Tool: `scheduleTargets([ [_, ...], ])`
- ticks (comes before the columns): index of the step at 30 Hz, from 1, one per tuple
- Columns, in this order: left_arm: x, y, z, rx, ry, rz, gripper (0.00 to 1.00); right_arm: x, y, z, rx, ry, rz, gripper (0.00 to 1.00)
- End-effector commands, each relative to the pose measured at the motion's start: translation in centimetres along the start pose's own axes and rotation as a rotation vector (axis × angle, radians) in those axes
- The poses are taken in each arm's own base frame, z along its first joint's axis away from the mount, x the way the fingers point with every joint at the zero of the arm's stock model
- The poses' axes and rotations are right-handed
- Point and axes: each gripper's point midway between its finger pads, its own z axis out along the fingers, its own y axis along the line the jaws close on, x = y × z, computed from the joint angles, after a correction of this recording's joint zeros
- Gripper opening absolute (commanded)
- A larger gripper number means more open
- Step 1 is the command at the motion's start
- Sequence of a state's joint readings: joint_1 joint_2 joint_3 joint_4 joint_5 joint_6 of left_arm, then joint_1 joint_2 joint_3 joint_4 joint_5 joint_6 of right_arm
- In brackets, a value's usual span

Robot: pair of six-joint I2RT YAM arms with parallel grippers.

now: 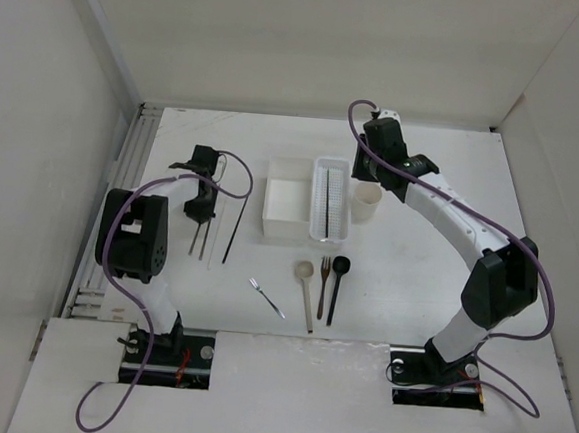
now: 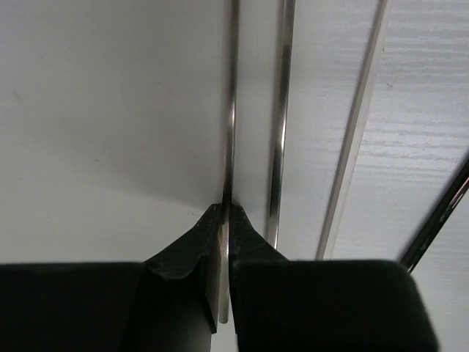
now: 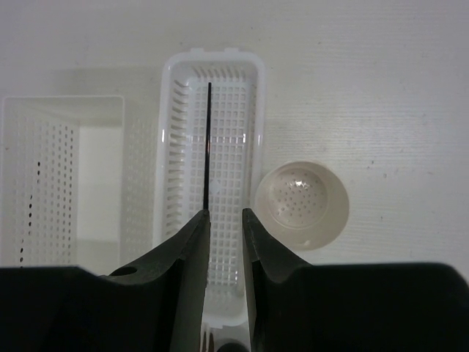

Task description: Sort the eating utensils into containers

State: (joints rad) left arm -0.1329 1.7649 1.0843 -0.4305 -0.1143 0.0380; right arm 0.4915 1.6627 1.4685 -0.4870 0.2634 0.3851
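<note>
The silvery chopstick [image 1: 193, 249] is free of my left gripper near its end. My right gripper should grab it there next and lay it lengthwise in the tray [image 1: 318, 194].
My left gripper [image 1: 199, 213] [image 2: 226, 210] is shut on a thin silvery chopstick [image 2: 230, 110] that lies on the table. Beside it lie a second silvery chopstick [image 2: 279, 110], a pale one [image 2: 359, 125] and a dark one [image 1: 232, 230] [image 2: 440, 220]. My right gripper [image 1: 365, 170] [image 3: 225, 213] hangs open and empty above the white perforated oblong tray [image 1: 318, 194] [image 3: 170, 147], where one dark chopstick [image 1: 328, 204] [image 3: 207, 147] lies lengthwise. Left of the tray stands the white square box [image 1: 270, 210] [image 3: 44, 110]. The small round beige cup [image 1: 366, 203] [image 3: 302, 205] stands to its right.
In front of the containers lie a small silver fork [image 1: 266, 297], a pale wooden spoon [image 1: 306, 288], a brown wooden fork [image 1: 323, 282] and a black spoon [image 1: 336, 285]. White walls close in the table on the left, the back and the right.
</note>
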Motion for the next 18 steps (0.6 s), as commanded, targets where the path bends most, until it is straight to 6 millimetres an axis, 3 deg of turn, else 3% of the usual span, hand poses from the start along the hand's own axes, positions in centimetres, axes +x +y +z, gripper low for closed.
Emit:
scheduleTargets([
  [1,3.8,0.3,2.1,-0.027,0.167,0.023,0.0,-2.3,-0.4,-1.2,0.0,-0.074,0.026,0.3],
  [5,2.2,0.0,1.3,0.011,0.139,-0.007,0.0,-2.8,-0.3,-1.7,-0.003,-0.082,0.028,0.3],
  [9,-1.9,1.0,-1.3,0.084,0.029,-0.094,0.0,-3.4,0.2,-2.1,-0.043,-0.101,-0.018,0.3],
  [11,-6.0,1.5,-4.6,0.114,-0.118,-0.118,0.0,-3.6,1.5,-2.9,-0.117,-0.128,-0.088,0.32],
  [12,-7.3,1.3,-6.1,0.141,-0.169,-0.128,0.0,-4.6,3.7,-3.8,-0.221,-0.175,-0.108,0.36],
  [13,-9.7,1.4,-8.2,0.158,-0.256,-0.13,0.0,-4.1,4.9,-4.2,-0.282,-0.186,-0.137,0.42],
  [14,-11.2,1.4,-10.5,0.178,-0.325,-0.141,0.0,-5.2,5.9,-5.6,-0.348,-0.235,-0.151,0.46],
  [15,-12.4,1.6,-12.0,0.18,-0.371,-0.153,0.0,-6.2,8.4,-7.2,-0.479,-0.282,-0.162,0.51],
  [16,-14.9,1.9,-14.7,0.192,-0.45,-0.165,0.0,-6.4,9.5,-7.8,-0.542,-0.293,-0.171,0.6],
  [17,-15.4,1.2,-16.5,0.224,-0.457,-0.162,0.0,-8.0,12.3,-10.2,-0.68,-0.329,-0.196,0.64],
  [18,-16.4,0.8,-18.5,0.236,-0.493,-0.161,0.0,-7.5,12.3,-9.3,-0.675,-0.313,-0.206,0.66],
])
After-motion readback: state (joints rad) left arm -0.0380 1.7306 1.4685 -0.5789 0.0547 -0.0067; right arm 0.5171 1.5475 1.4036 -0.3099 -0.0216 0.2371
